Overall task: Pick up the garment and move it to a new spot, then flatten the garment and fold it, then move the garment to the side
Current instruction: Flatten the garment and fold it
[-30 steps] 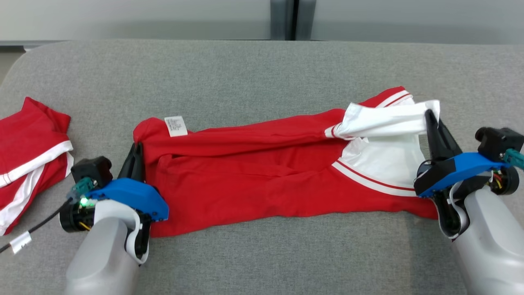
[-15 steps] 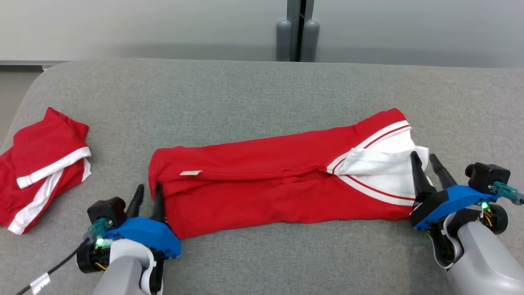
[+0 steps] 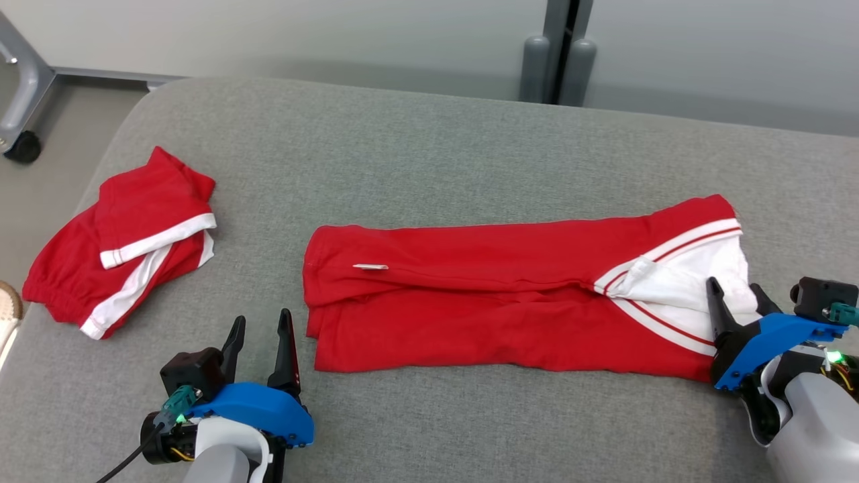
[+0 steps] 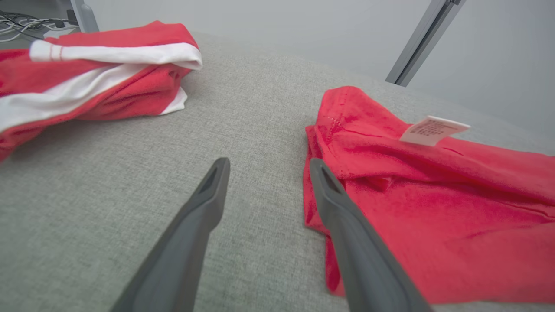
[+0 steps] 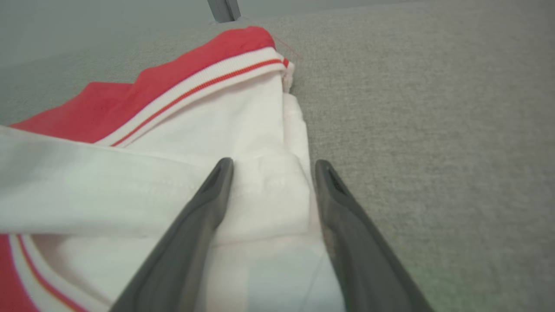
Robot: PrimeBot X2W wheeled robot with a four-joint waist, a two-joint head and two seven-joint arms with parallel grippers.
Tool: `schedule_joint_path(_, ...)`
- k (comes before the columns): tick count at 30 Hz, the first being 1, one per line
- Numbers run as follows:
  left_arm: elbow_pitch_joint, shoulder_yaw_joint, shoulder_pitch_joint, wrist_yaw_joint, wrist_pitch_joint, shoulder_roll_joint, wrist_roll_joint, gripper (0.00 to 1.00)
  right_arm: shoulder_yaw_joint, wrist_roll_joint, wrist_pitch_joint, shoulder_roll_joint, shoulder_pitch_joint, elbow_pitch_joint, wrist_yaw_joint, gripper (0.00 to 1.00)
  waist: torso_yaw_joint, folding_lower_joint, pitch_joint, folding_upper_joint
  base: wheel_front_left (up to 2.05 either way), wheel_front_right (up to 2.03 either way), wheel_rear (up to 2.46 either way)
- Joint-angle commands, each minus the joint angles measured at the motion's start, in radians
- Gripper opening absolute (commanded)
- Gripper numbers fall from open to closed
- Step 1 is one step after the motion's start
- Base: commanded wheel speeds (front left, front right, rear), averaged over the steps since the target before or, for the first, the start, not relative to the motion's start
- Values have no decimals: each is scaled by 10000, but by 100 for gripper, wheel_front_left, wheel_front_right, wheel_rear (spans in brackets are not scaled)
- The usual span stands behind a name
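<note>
My right gripper is going to fold the red garment [image 3: 483, 295] over on itself, so it next needs to grab the garment's white end with the striped trim.
The red garment [image 3: 483, 295] lies folded lengthwise across the grey surface, its white panel with red-and-white trim [image 3: 678, 275] at the right end and a small white label [image 3: 370, 267] near the left end. My left gripper [image 3: 262, 322] stands open just left of the garment's near left corner, holding nothing; in the left wrist view the red cloth [image 4: 433, 195] lies beside its right finger [image 4: 347, 216]. My right gripper [image 3: 738, 302] is open at the white end. In the right wrist view its fingers [image 5: 204, 203] straddle the white cloth [image 5: 243, 143] without pinching it.
A second red garment with white stripes [image 3: 127, 248] lies bunched at the far left of the grey surface [image 3: 429, 154]. The surface's left edge drops to the floor, where a wheeled frame leg [image 3: 23, 144] stands. A grey post [image 3: 557, 67] rises behind the far edge.
Both grippers have let go of the garment's folded-over edge, opened and drawn back toward me. The garment now lies flat in a long fold. The head camera has shifted, showing more of the floor at left.
</note>
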Motion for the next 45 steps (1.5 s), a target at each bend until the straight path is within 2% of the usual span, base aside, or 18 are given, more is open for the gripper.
schedule_joint_path(1, -86, -14, 68, -50, -46, -18, -12, 100, -151, -128, 120, -49, -183, 555, -3, 100, 198, 0, 138, 1, 0, 0, 0)
schedule_joint_path(5, -180, -66, 122, -24, -46, -26, -181, 100, -116, -333, 450, 405, -209, 1454, -2, 100, 242, 0, 173, 1, 0, 0, 0)
schedule_joint_path(6, -205, -64, 134, 11, -44, -26, -206, 100, -42, -310, 542, 580, -179, 1537, 15, 93, 204, 0, 178, 1, 0, 0, 0)
schedule_joint_path(7, -217, -66, 138, 46, -46, -26, -207, 100, 45, -261, 628, 753, -134, 1578, 23, 18, 154, 0, 177, 1, 0, 0, 0)
schedule_joint_path(8, -231, -62, 138, 69, -46, -22, -202, 100, 150, -226, 685, 914, -86, 1568, 32, 0, 89, 0, 172, 1, 0, 0, 0)
schedule_joint_path(10, -266, -78, 101, 90, -46, -21, -199, 100, 275, -20, 658, 1023, -30, 1382, 49, 0, -55, 0, 172, 1, 0, 0, 0)
schedule_joint_path(17, -198, -85, -51, 73, -46, -18, -64, 100, 402, 526, 29, 625, -37, 506, -6, 0, -610, 0, 61, 1, 0, 0, 0)
schedule_joint_path(27, -48, -33, 73, 105, -46, -17, -122, 100, 379, 1248, -171, 340, 666, -786, -9, 0, -2104, 0, -386, 1, 0, 0, 0)
schedule_joint_path(34, 87, -55, 207, 121, -46, -16, -250, 100, 282, 1164, -175, 195, 1065, -1660, -6, 0, -2917, 0, -543, 1, 0, 0, 0)
schedule_joint_path(38, 152, -154, 117, 80, -46, -15, -255, 100, 694, 1038, -175, 531, 1016, -2712, -2, 0, -2951, 0, -490, 1, 0, 0, 0)
schedule_joint_path(45, 281, -324, 23, 71, -46, -23, -177, 100, 2622, 1454, -150, 1081, 912, -4248, -2, 0, -2396, 0, -478, 1, 0, 0, 0)
